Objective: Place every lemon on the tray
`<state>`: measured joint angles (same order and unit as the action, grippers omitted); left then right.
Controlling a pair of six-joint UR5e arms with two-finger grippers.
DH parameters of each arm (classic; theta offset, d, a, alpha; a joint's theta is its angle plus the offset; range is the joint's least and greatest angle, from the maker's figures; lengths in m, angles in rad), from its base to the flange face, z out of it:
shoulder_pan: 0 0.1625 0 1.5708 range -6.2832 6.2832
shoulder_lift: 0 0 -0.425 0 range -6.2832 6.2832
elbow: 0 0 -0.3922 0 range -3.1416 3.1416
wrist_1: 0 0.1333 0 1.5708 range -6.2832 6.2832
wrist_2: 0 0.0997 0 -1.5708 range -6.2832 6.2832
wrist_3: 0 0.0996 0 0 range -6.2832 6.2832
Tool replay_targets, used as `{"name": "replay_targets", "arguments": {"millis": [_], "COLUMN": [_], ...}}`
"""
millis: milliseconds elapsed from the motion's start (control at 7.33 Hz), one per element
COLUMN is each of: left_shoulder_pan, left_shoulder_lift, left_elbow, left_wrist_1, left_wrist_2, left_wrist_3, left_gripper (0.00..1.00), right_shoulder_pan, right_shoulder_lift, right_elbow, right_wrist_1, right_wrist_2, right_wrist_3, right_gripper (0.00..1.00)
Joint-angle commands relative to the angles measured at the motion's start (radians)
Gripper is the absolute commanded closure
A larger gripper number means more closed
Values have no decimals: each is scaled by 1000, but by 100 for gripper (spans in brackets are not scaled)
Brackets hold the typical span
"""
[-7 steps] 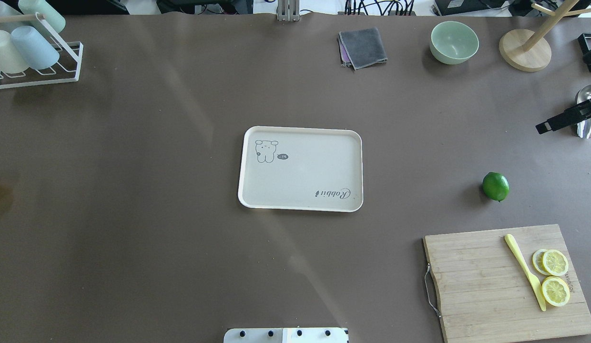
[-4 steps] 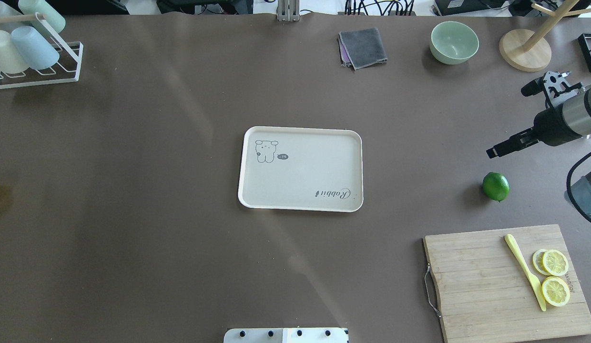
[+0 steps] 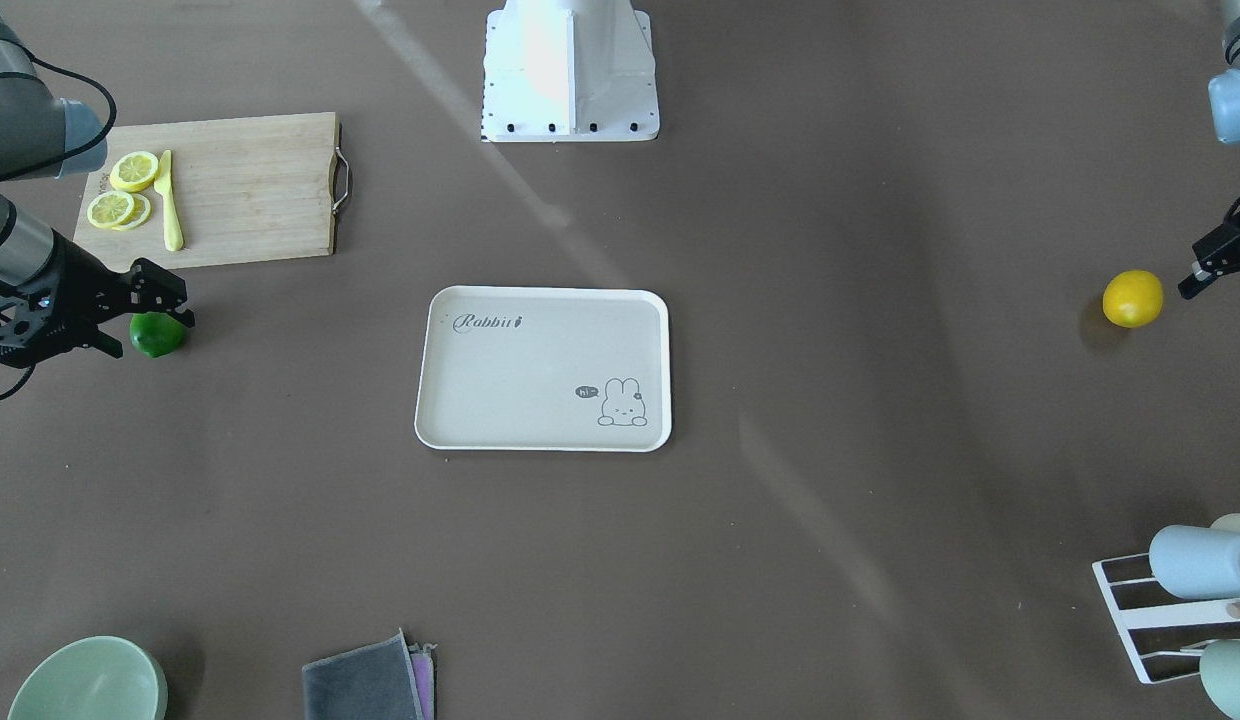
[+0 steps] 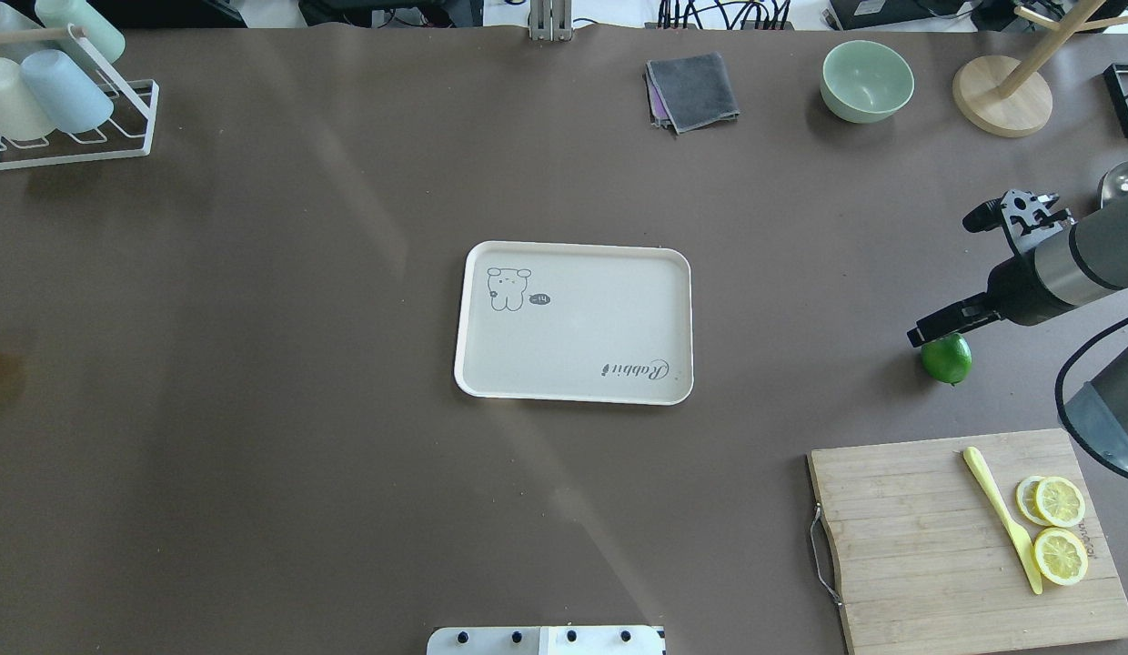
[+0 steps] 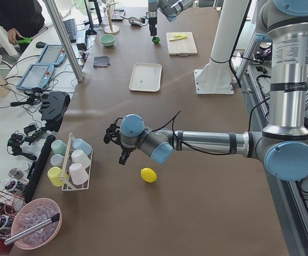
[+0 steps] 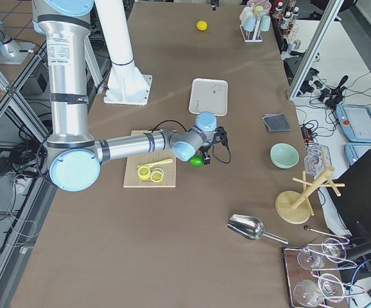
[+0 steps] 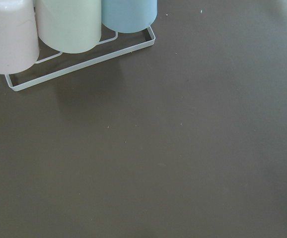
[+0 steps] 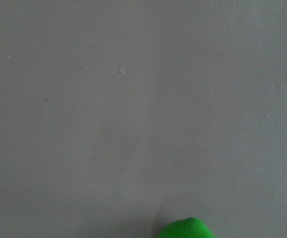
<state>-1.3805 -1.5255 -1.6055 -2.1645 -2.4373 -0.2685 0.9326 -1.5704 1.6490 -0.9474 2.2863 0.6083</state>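
I will place the green lemon on the tray (image 3: 543, 367), so I will next grab it by its rounded middle (image 3: 156, 336) with my right gripper.
The cream tray (image 4: 573, 398) lies mid-table with nothing on it. The green lemon (image 4: 950, 361) sits on the table to its right, behind the cutting board. My right gripper (image 4: 941, 280) is open, hovering just above and beside the green lemon; one finger (image 4: 946, 323) overlaps its top edge. The right wrist view catches only the lemon's top (image 8: 185, 229). The yellow lemon (image 3: 1132, 298) lies at the left edge of the top view, well inside the table. My left gripper (image 5: 116, 150) is open and hovers well above it and off to the side; one finger (image 3: 1192, 283) shows in the front view.
A wooden cutting board (image 4: 901, 537) with lemon slices (image 4: 1060, 528) and a yellow knife (image 4: 1001, 518) lies front right. A green bowl (image 4: 867, 80), grey cloth (image 4: 693, 91), wooden stand (image 4: 1001, 95) and metal scoop (image 4: 1123, 177) stand at the back right. A cup rack (image 4: 64, 91) is back left.
My right arm has come in from the right edge and moved left and nearer, down to the green lemon. The lemons and tray have not moved.
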Motion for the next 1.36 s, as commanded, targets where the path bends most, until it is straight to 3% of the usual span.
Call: {"name": "replay_targets", "arguments": {"millis": [0, 545, 682, 818, 955, 1227], "left_shoulder_pan": [1, 12, 12, 12, 12, 12], "left_shoulder_lift": [-1, -5, -2, -1, 1, -1], "left_elbow": [-1, 56, 56, 59, 62, 67], "left_wrist_1": [-1, -3, -5, -5, -5, -5], "left_wrist_2": [-9, 3, 3, 6, 6, 0], "left_wrist_3": [0, 113, 117, 118, 126, 133], "left_gripper": [2, 2, 2, 2, 2, 2], "right_shoulder_pan": [-6, -9, -9, -11, -11, -9], "right_shoulder_lift": [-40, -53, -53, -50, -45, -43], "right_elbow": [2, 2, 2, 2, 2, 56], "right_wrist_1": [-1, 1, 5, 7, 7, 1], "right_wrist_2": [-5, -7, -5, -5, -10, 4], "right_wrist_3": [8, 16, 16, 19, 19, 27], "right_gripper": [0, 0, 19, 89, 100, 100]}}
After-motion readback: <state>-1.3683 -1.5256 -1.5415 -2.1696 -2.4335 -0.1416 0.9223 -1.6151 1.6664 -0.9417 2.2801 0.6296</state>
